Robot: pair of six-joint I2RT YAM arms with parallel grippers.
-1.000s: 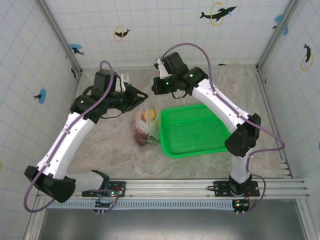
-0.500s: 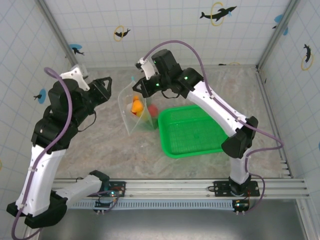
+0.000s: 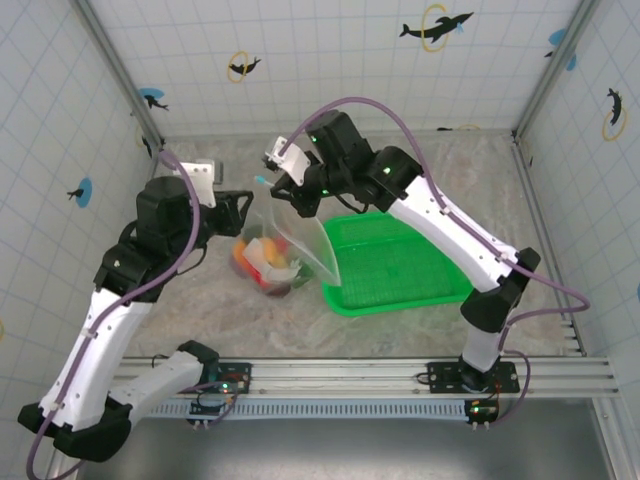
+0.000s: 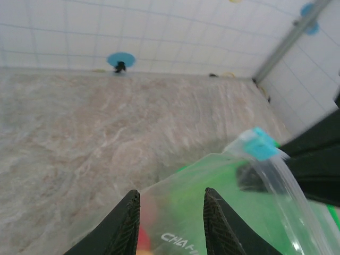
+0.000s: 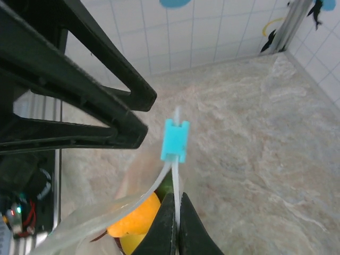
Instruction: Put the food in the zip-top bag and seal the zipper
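Note:
My left gripper grabs the zipper's tip (image 3: 258,179) (image 4: 245,136) beyond the pale-blue end piece next, so that piece stays free for sealing.
The zip-top bag (image 3: 300,240) hangs tilted over the table, with food (image 3: 264,262) in orange, yellow, red and maroon pooled at its lower left. My right gripper (image 3: 283,194) is shut on the zipper strip (image 5: 176,186) just below the pale-blue end piece (image 5: 175,139). Below that piece the strip splits, one side curving away, so the mouth gapes over an orange food piece (image 5: 135,215). My left gripper (image 3: 243,208) is open beside the bag's left face. In the left wrist view its fingertips (image 4: 132,204) frame the clear bag (image 4: 223,186) without touching it, the gripper's (image 4: 171,201) gap bare.
The green mesh basket (image 3: 395,262) lies just right of the bag, under the right arm. Tiled walls close the table at the back and both sides. Bare marble surface (image 3: 200,290) lies left of and in front of the bag.
My left gripper has swung left, then back beside the bag. The bag has tilted and its food has slid to the lower left. My right gripper keeps its hold on the strip.

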